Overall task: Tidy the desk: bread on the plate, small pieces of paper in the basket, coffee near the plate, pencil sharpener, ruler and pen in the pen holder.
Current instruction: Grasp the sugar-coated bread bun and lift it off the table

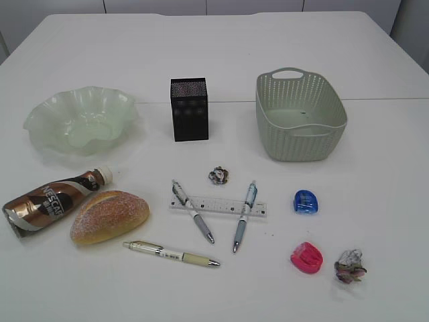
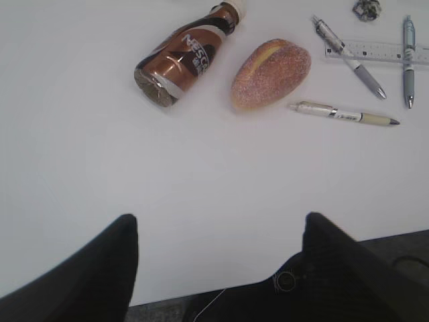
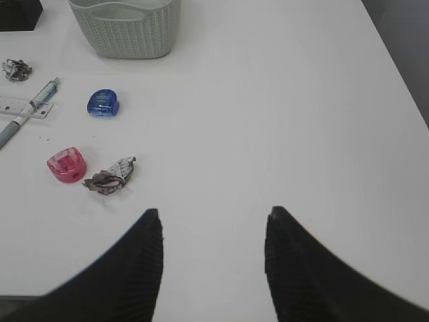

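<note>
I will grab the bread (image 1: 109, 216) by its two long sides with my left gripper next, because the bread is much narrower across than between its tapered ends.
The bread (image 1: 109, 216) lies at the front left beside the coffee (image 1: 53, 201), which is on its side. Behind them is the green plate (image 1: 80, 124). The black pen holder (image 1: 189, 109) stands mid-table and the basket (image 1: 301, 144) to its right. Two pens (image 1: 192, 210) (image 1: 244, 216) cross the ruler (image 1: 218, 206); a third pen (image 1: 171, 253) lies nearer. A blue pencil sharpener (image 1: 305, 201) and a pink one (image 1: 306, 257) sit right of them. Paper balls rest at the centre (image 1: 218, 176) and front right (image 1: 350, 265). My left gripper (image 2: 221, 225) and right gripper (image 3: 213, 218) hang open over bare desk, holding nothing.
Neither arm shows in the exterior view. The left wrist view has the desk's near edge (image 2: 201, 295) just below the fingers. In the right wrist view the desk's right edge (image 3: 395, 60) runs along the far right. The plate and basket hold nothing.
</note>
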Action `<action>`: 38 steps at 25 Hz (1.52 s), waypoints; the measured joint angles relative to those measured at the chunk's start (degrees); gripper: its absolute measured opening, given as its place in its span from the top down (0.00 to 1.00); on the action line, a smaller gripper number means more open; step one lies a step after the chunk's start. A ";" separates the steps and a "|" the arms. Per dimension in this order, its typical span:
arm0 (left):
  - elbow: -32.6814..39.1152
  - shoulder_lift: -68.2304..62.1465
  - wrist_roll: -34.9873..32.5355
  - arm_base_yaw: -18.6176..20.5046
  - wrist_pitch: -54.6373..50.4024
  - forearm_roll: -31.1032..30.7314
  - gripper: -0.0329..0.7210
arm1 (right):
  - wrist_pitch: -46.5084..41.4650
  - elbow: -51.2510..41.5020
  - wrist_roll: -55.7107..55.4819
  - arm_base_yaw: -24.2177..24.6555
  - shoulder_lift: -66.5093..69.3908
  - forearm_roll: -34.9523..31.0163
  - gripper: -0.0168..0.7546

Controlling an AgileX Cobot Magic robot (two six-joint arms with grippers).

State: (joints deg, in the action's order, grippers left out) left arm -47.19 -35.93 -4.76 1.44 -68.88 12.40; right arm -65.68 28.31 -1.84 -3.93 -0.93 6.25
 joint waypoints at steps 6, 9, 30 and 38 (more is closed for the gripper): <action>-12.36 -11.12 -0.59 0.00 -2.90 0.00 0.21 | 0.00 0.00 0.00 0.00 0.00 0.00 0.50; -17.80 -15.75 -0.72 0.00 -3.01 0.15 0.21 | -0.31 0.13 0.00 0.00 0.00 0.22 0.50; -33.28 -47.86 -0.84 -20.97 -2.83 -6.02 0.21 | -0.41 6.37 -17.74 0.00 26.17 -5.92 0.50; -33.28 -57.54 -0.97 -30.42 -2.01 -12.77 0.20 | 0.25 13.08 -15.91 0.00 39.97 -9.69 0.43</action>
State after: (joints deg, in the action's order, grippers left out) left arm -80.47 -93.47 -5.73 -28.98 -70.90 -0.37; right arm -65.43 41.39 -17.74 -3.93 39.04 -3.43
